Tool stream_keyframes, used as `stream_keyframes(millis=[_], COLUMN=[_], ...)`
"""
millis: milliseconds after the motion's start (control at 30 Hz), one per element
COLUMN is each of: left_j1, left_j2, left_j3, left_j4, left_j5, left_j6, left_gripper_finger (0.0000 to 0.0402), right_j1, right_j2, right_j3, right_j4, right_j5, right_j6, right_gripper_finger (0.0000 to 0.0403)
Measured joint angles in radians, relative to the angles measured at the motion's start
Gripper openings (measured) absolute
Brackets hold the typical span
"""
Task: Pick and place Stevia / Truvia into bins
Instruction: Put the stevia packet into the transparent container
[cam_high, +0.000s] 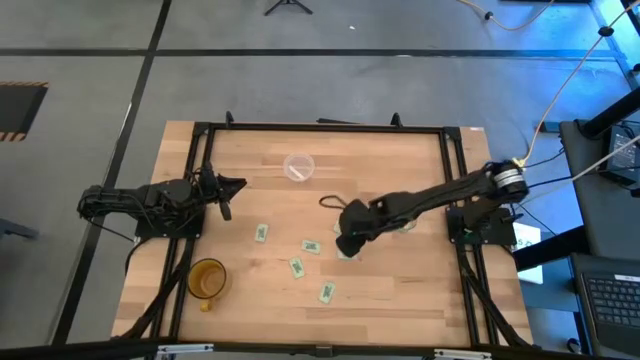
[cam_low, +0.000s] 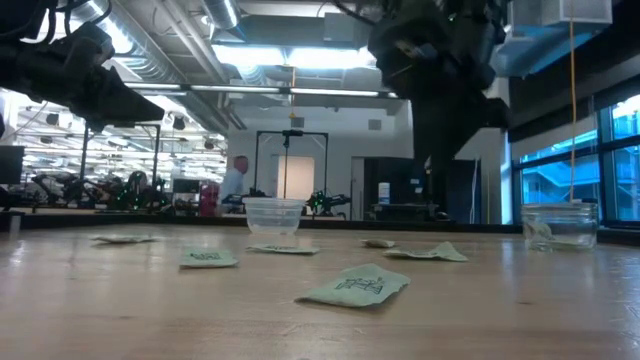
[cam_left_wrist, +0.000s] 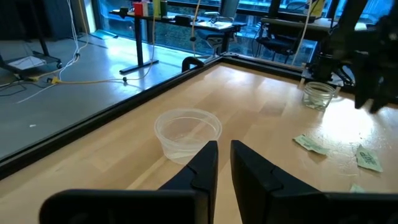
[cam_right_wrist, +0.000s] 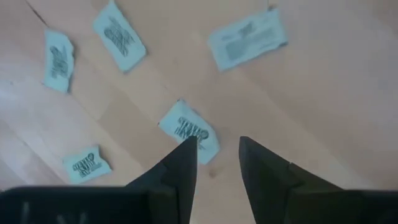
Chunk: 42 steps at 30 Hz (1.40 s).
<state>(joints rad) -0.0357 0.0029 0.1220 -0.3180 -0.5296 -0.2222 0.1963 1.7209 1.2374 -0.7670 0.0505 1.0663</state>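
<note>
The right gripper needs to put the Stevia sachet into its bin, so it should grab the sachet by its short end (cam_right_wrist: 208, 149) next.
Several white-and-green Stevia sachets (cam_high: 297, 267) lie flat on the wooden table, spread around its middle. My right gripper (cam_right_wrist: 217, 146) hangs open over them, pointing down and well above the table in the low view (cam_low: 430, 60). One sachet (cam_right_wrist: 189, 130) lies just below its fingertips, untouched. The wider clear cup (cam_high: 298, 167) stands upright toward the far edge. The smaller glassy cup (cam_low: 560, 225) stands near the right side. My left gripper (cam_high: 225, 190) waits at the table's left, open by a narrow gap (cam_left_wrist: 224, 155), facing the wide cup (cam_left_wrist: 186, 134).
An amber mug (cam_high: 207, 278) stands near the table's near left corner. A black frame rail (cam_high: 320, 127) borders the tabletop. A dark cable loop (cam_high: 330, 202) lies beside the right arm. Bare wood shows between the wide cup and the sachets.
</note>
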Motion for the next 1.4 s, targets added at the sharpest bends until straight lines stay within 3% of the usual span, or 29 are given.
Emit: stream_keyframes(millis=[367,1067,1400], left_j1=[0.000,0.000,0.000], left_j2=[0.000,0.000,0.000], left_j3=[0.000,0.000,0.000], left_j4=[0.000,-0.008,-0.031], left_j5=[0.077,0.079,0.079], left_j6=[0.000,0.000,-0.003], left_gripper_finger=[0.0040,0.0036,0.0036], right_j1=[0.051,0.050,0.050], right_j2=[0.109,0.181,0.223], right_j3=[0.002,0.000,0.001], right_j4=[0.005,0.050,0.057], right_j5=[0.000,-0.003,-0.052], right_j6=[0.056,0.051,0.024], right_gripper_finger=[0.0123,0.0123,0.0123])
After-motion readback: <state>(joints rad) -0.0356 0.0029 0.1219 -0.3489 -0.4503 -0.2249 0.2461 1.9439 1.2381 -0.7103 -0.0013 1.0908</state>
